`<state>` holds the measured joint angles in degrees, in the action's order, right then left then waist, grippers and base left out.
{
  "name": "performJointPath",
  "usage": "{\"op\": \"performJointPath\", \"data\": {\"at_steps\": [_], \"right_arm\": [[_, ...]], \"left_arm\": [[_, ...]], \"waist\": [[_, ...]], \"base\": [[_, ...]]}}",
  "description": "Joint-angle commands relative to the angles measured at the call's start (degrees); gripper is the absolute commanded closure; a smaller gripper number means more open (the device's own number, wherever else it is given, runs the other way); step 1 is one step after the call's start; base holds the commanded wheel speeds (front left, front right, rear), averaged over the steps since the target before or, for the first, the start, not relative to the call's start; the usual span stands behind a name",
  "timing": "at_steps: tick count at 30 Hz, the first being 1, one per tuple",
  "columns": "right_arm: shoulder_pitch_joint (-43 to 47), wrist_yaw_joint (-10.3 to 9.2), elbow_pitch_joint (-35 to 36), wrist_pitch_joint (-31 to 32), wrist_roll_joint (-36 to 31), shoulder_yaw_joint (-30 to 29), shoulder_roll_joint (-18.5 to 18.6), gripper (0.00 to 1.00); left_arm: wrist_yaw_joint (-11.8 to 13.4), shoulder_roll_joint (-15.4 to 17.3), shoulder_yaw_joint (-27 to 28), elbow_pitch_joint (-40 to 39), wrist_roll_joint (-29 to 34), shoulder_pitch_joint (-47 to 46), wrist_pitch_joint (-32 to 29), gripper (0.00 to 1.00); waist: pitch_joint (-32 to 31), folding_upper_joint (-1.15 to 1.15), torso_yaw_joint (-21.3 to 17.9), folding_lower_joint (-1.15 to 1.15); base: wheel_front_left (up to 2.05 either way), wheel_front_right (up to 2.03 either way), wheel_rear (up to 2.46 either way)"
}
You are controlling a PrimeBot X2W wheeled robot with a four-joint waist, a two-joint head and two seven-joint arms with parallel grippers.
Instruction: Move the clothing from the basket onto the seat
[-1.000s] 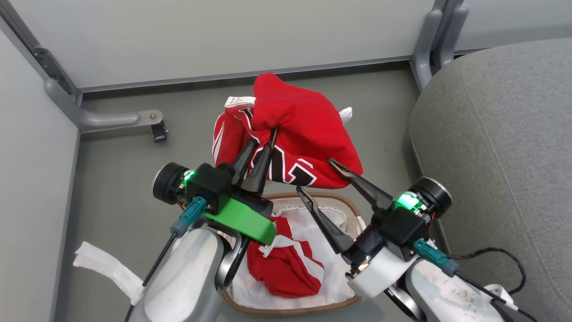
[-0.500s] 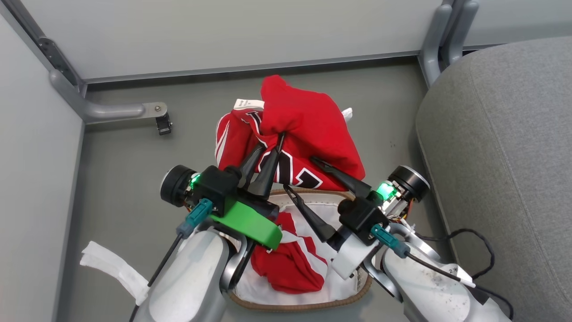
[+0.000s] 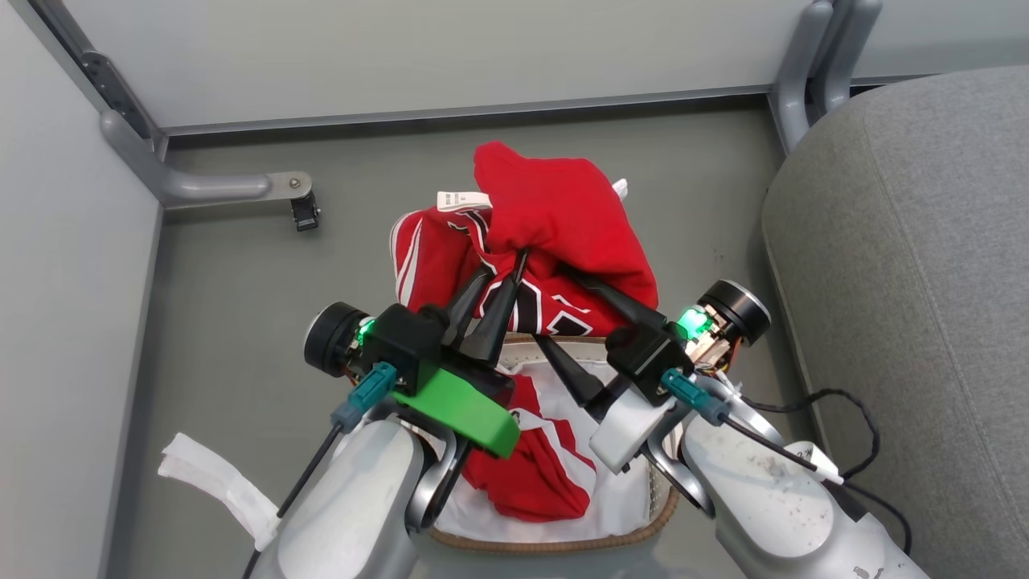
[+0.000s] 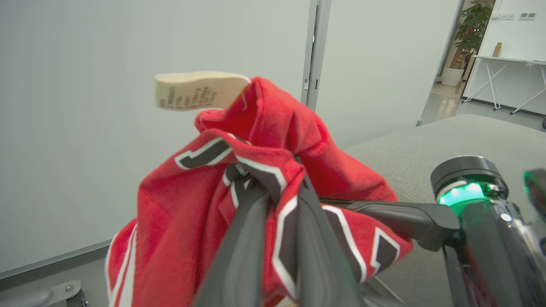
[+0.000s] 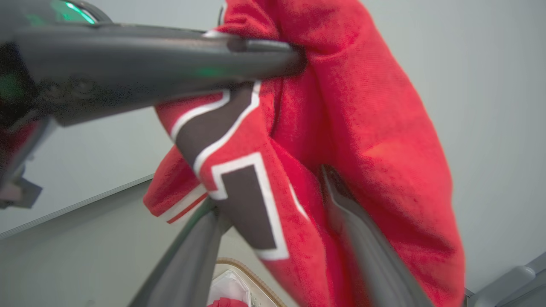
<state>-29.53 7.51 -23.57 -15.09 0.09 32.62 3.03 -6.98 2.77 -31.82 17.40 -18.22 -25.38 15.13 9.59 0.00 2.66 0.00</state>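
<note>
The red jersey needs to go over to the seat (image 3: 908, 281), so my right gripper next needs to grab the jersey by its hanging lettered fold (image 3: 564, 304).
My left gripper (image 3: 514, 261) is shut on a red jersey (image 3: 563, 217) with black-and-white letters, held up above the basket (image 3: 563, 540). The left wrist view shows the left gripper (image 4: 279, 185) pinching a bunched fold of the jersey (image 4: 179, 213). My right gripper (image 3: 552, 305) is open, its fingers on either side of the jersey's hanging lower part. In the right wrist view the jersey (image 5: 375, 128) hangs between the spread fingers of the right gripper (image 5: 271, 187). A second red garment with white stripes (image 3: 530, 474) lies in the basket on the white liner. The grey seat (image 3: 908, 281) is at the right.
A white strip (image 3: 213, 486) hangs from my left arm at the lower left. Grey partition walls close the back and left, with a foot and caster (image 3: 304, 213) and a post (image 3: 812, 72) beside the seat. A black cable (image 3: 852, 402) trails from my right arm.
My right gripper has moved up and left to the hanging jersey, and its fingers now straddle the cloth. The left gripper keeps its hold. The head camera has shifted slightly.
</note>
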Motion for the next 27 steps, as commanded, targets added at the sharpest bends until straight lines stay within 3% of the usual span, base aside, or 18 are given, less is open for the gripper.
{"op": "performJointPath", "data": {"at_steps": [1,5,6,8,9,10,18,27], "right_arm": [[-0.7,-0.04,-0.2,-0.1,0.9,-0.3,0.0,1.0],[-0.8,-0.04,0.9,-0.1,2.3,-0.6,0.0,1.0],[-0.8,-0.04,1.2,-0.1,2.6,-0.7,0.0,1.0],[-0.4,-0.04,1.6,-0.1,2.9,-0.7,0.0,1.0],[-0.3,-0.04,1.8,-0.1,3.1,-0.9,0.0,1.0],[-0.2,-0.04,2.0,-0.1,3.0,-1.0,0.0,1.0],[1.1,-0.05,4.2,-0.1,3.2,-2.4,0.0,1.0],[4.3,-0.05,6.6,-0.1,3.3,-6.7,0.0,1.0]], "left_arm": [[0.4,0.2,-0.2,0.1,-0.6,-0.7,0.0,1.0],[0.5,0.2,-0.6,0.3,-0.7,-0.8,0.0,1.0],[0.6,0.2,-0.6,0.2,-0.7,-0.9,0.0,0.88],[0.8,0.2,-0.4,-0.2,-0.3,-0.8,0.0,0.37],[0.8,0.2,-0.3,-0.3,-0.3,-0.7,0.0,0.05],[0.8,0.2,-0.2,-0.4,0.0,-0.7,0.0,0.0],[0.7,0.2,0.9,-1.0,1.1,0.0,0.0,0.0],[0.1,0.2,2.2,0.6,2.8,1.7,0.0,0.0]], "waist": [[0.1,0.0,0.1,0.0],[0.3,0.0,0.3,0.0],[0.3,0.0,0.3,0.0],[0.4,0.0,0.2,0.0],[0.4,0.0,0.1,0.0],[0.4,0.0,0.1,0.0],[0.6,0.0,-0.9,0.0],[0.2,0.0,-4.9,0.0]], "base": [[0.0,0.0,0.0],[0.0,0.0,0.0],[0.0,0.0,0.0],[0.0,0.0,0.0],[0.0,0.0,0.0],[0.0,0.0,0.0],[0.0,0.0,0.0],[0.0,0.0,0.0]]}}
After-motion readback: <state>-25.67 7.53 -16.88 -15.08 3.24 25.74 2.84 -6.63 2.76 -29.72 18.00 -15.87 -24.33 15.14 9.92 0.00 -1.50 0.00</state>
